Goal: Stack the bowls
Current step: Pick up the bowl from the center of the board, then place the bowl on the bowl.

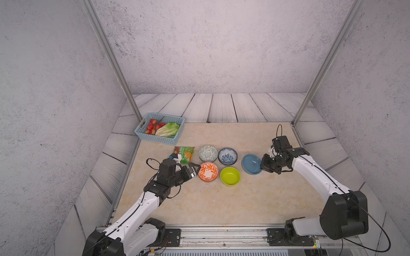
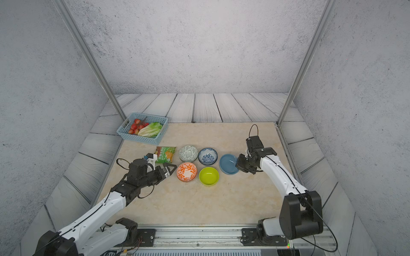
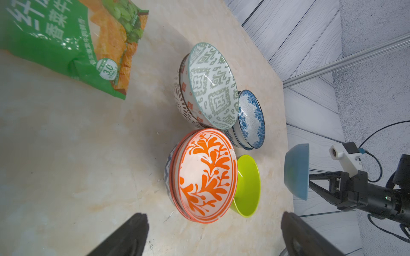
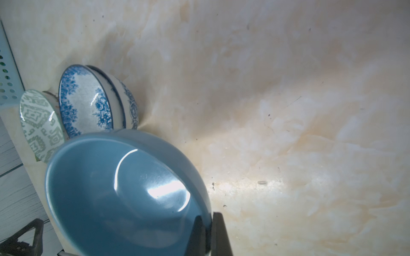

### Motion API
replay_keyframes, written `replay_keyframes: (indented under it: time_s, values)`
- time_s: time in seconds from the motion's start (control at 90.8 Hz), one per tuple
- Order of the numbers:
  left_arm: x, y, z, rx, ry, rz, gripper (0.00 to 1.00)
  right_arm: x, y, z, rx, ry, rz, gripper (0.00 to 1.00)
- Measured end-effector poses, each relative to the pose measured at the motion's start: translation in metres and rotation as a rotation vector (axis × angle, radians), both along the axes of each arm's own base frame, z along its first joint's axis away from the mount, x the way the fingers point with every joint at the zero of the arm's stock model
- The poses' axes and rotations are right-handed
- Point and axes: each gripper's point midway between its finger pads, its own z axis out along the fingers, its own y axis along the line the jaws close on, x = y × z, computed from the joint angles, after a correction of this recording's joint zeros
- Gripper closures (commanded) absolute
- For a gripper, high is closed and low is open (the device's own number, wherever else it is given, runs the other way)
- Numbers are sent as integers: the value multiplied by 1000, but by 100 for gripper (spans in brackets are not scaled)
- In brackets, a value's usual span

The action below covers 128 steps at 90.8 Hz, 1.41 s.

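I will keep holding the plain blue bowl with my right gripper until it sits inside the lime-green bowl. The lower edge of the plain blue bowl is outside the lime-green bowl's rim, so it's too early to let go, and I should first move across, over the lime-green bowl, and lower my right gripper about 5 cm.
My right gripper [image 1: 263,166] [image 4: 208,223] is shut on the rim of the plain blue bowl [image 1: 251,164] [image 4: 124,195]. It holds the bowl tilted, just right of the other bowls. My left gripper [image 1: 195,169] [image 3: 214,222] is open beside the orange-white bowl [image 1: 208,171] [image 3: 206,175] and is not touching it. That bowl is nested in another one. The lime-green bowl [image 1: 230,175] stands alone. Behind, the grey-green bowl [image 1: 208,153] sits in a white lattice bowl [image 3: 180,99], and two blue-white floral bowls [image 1: 227,156] are nested.
A green snack bag [image 1: 184,154] lies just behind my left gripper. A light-blue basket [image 1: 142,133] holding strawberries and lettuce stands at the back left corner. Metal frame posts [image 1: 297,119] rise at both back corners of the marble top.
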Motion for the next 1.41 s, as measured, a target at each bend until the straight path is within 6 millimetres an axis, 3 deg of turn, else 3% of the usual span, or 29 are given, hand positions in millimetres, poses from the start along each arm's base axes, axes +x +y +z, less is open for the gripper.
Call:
replay_keyframes:
  time_s: [0.22,0.517,1.409]
  values:
    - [0,1,3,-3,-9,2,0,-17,29,7,-7,25,97,100]
    - [0,2,3,-4,-10,5,0,-15,62,5,-63,48,190,100]
    - [0,3,2,-3,-6,11,0,-14,99,-34,-200,94,275,100]
